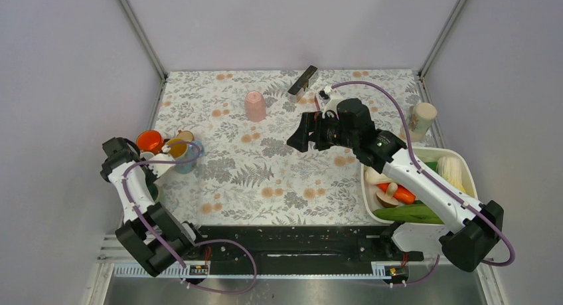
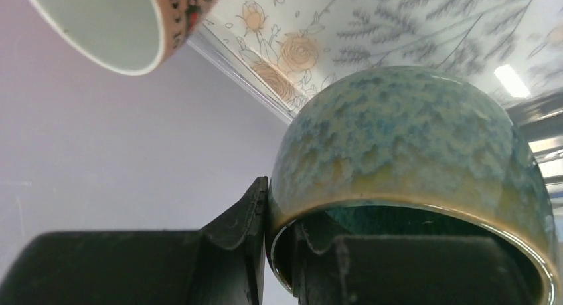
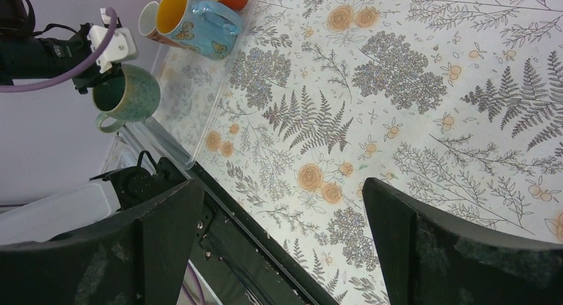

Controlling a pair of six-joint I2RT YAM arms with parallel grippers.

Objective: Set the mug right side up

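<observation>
The mug, still in the air above the table, would drop there if I opened now, so my left gripper needs to keep holding it, lower it about 5 cm and move it about 4 cm outward before letting go.
A speckled green mug (image 2: pixel 411 139) fills the left wrist view. My left gripper (image 2: pixel 279 232) is shut on its rim, one finger outside (image 2: pixel 239 218) and one inside (image 2: pixel 332 258). In the right wrist view the mug (image 3: pixel 129 96) hangs at the table's left edge, mouth towards the left gripper (image 3: pixel 106 69), handle on the far side from it. In the top view the mug (image 1: pixel 152 187) is mostly hidden under the left arm. My right gripper (image 1: pixel 299 133) is open and empty over the middle of the table, with its fingers (image 3: pixel 159 238) spread wide.
Close to the held mug stand an orange mug (image 1: pixel 150 141), a blue butterfly mug (image 1: pixel 180 152) and a third mug (image 1: pixel 186 135). A pink cup (image 1: pixel 255 105) stands upside down at the back. A black object (image 1: pixel 303 80), a bottle (image 1: pixel 421 119) and a white vegetable tray (image 1: pixel 470 175) are on the right.
</observation>
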